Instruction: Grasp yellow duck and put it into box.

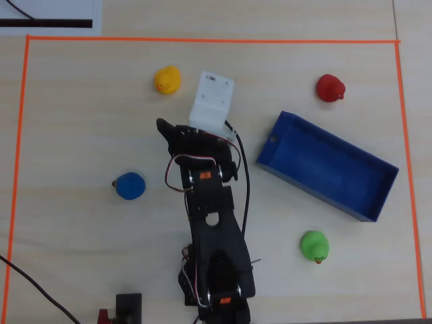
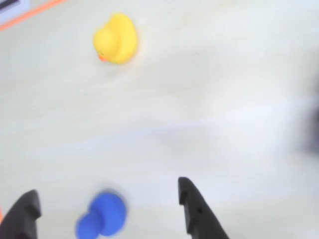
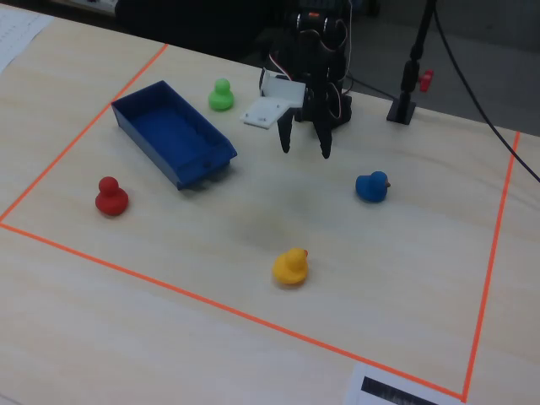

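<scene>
Next, my gripper takes hold of the duck by its head, to put the yellow duck into the blue box.
The yellow duck sits upright on the pale table near the far orange tape line. It shows at the top left of the wrist view and at the front of the fixed view. The blue box lies empty and slanted on the right of the overhead view, and at the left of the fixed view. My gripper is open and empty, raised above the table, well short of the yellow duck. In the wrist view its black fingertips stand wide apart.
A blue duck sits left of the arm and appears low between the jaws in the wrist view. A red duck and a green duck flank the box. Orange tape frames the area.
</scene>
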Robot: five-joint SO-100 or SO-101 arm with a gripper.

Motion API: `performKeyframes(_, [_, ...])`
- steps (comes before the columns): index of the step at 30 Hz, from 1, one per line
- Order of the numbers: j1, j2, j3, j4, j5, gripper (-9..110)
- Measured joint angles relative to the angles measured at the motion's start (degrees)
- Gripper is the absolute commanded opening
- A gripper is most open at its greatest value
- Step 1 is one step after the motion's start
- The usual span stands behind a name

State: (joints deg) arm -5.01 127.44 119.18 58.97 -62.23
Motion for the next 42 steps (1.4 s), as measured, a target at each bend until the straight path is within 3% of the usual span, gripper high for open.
performKeyframes(8, [-4.1, -25.4, -15.1, -7.0, 7.1, 38])
performKeyframes(18, [-4.5, -46.4, -23.2, -15.8, 9.1, 38])
performKeyframes(28, [-4.5, -55.7, -36.2, -15.6, 10.7, 38])
performKeyframes(42, [-4.2, -63.1, -40.2, -17.4, 10.4, 37])
